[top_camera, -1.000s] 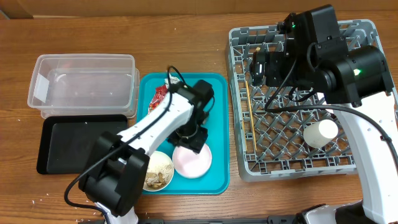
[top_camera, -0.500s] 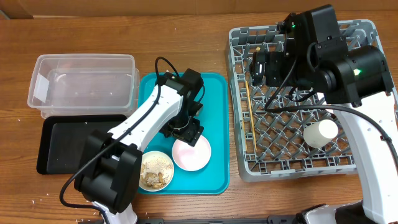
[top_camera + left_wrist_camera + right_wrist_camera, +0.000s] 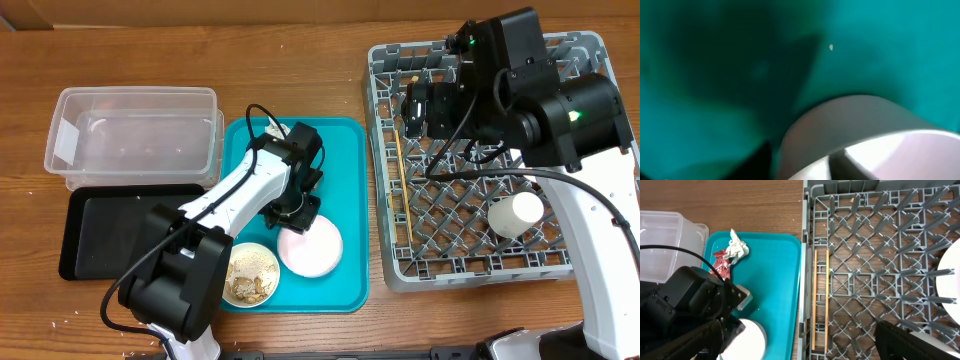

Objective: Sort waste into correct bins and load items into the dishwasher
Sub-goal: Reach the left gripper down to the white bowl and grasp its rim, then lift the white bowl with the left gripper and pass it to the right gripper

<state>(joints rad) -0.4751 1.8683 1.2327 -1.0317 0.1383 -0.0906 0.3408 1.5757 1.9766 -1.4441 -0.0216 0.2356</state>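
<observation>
My left gripper is at one side of the empty white bowl. Next, my right gripper should grab the bowl's rim opposite it, to load the bowl into the rack.
My left gripper is low over the teal tray, its fingers straddling the rim of an empty small white bowl, one finger inside and one outside. A second bowl holding beige crumbs sits beside it. The foil ball and the red-and-silver wrapper lie at the tray's far left corner. Two chopsticks lie on the left side of the grey dish rack, and the white cup is inside it. My right gripper hovers open and empty over the rack. The plate is partly visible in the rack, at the right edge of the right wrist view.
The clear tub stands at the far left, with the black tray in front of it. The teal tray lies between them and the rack. My left arm crosses the tray's left half.
My left gripper moved up the tray and slightly left, and the white bowl shifted with it. The right arm has not moved.
</observation>
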